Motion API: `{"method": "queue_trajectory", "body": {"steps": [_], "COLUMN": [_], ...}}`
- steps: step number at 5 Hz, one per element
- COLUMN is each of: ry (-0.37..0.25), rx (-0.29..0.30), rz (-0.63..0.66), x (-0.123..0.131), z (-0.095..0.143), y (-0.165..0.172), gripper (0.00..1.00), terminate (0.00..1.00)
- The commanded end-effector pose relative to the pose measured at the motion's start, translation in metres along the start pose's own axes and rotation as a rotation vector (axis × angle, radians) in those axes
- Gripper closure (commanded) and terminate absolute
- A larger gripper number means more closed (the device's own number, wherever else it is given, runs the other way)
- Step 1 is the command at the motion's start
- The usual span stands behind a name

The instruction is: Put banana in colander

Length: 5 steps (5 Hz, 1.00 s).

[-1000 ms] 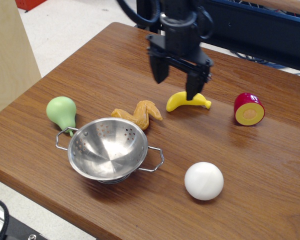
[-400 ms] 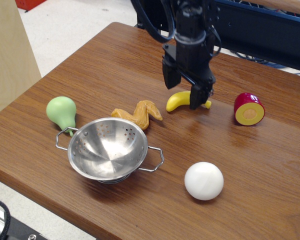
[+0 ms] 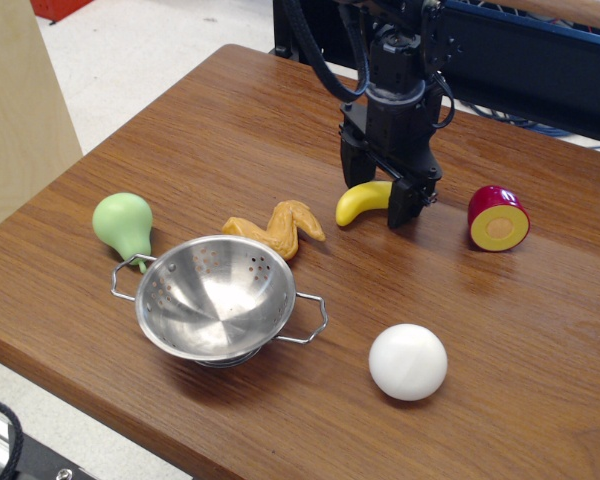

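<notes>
My gripper grabs the banana by its upper end [image 3: 388, 194] next, to put the banana in the colander [image 3: 217, 298].
The yellow banana [image 3: 361, 203] lies on the wooden table [image 3: 210, 130], right of centre. My black gripper [image 3: 378, 196] is lowered over the banana's right half. Its jaws are open, with one finger behind the banana and the near finger [image 3: 401, 204] in front of it, hiding the banana's right end. The fingers stand close to the banana; I cannot tell whether they touch it. The steel colander [image 3: 217, 298] stands upright and empty at the front left, well apart from the gripper.
A tan-orange chicken-wing toy [image 3: 278, 228] lies between banana and colander. A green pear [image 3: 123, 225] sits beside the colander's left handle. A red-and-yellow half fruit [image 3: 498, 218] lies to the right. A white ball [image 3: 408, 361] sits near the front.
The gripper has moved right and down until its fingers straddle the banana, and the jaws look narrower. The banana has shifted very slightly right.
</notes>
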<state>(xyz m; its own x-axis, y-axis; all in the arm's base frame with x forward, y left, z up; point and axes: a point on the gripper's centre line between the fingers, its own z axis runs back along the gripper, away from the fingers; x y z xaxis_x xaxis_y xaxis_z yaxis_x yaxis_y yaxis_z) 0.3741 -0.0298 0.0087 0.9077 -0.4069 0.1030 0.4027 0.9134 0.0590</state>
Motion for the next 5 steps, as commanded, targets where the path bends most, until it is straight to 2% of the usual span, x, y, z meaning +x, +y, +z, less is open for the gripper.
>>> {"method": "queue_trajectory", "body": {"steps": [1, 2, 3, 4, 5], "ry": [-0.070, -0.054, -0.074, -0.113, -0.073], "rx": [-0.068, -0.034, -0.010, -0.008, -0.033], "rz": [0.116, 0.191, 0.239, 0.227, 0.123], "x": [0.018, 0.010, -0.007, -0.039, -0.081], "z": [0.037, 0.059, 0.081, 0.103, 0.107], "y": [0.010, 0.009, 0.005, -0.002, -0.006], "gripper": [1.00, 1.00, 1.00, 1.00, 1.00], "terminate": [0.00, 0.00, 0.00, 0.00, 0.00]}}
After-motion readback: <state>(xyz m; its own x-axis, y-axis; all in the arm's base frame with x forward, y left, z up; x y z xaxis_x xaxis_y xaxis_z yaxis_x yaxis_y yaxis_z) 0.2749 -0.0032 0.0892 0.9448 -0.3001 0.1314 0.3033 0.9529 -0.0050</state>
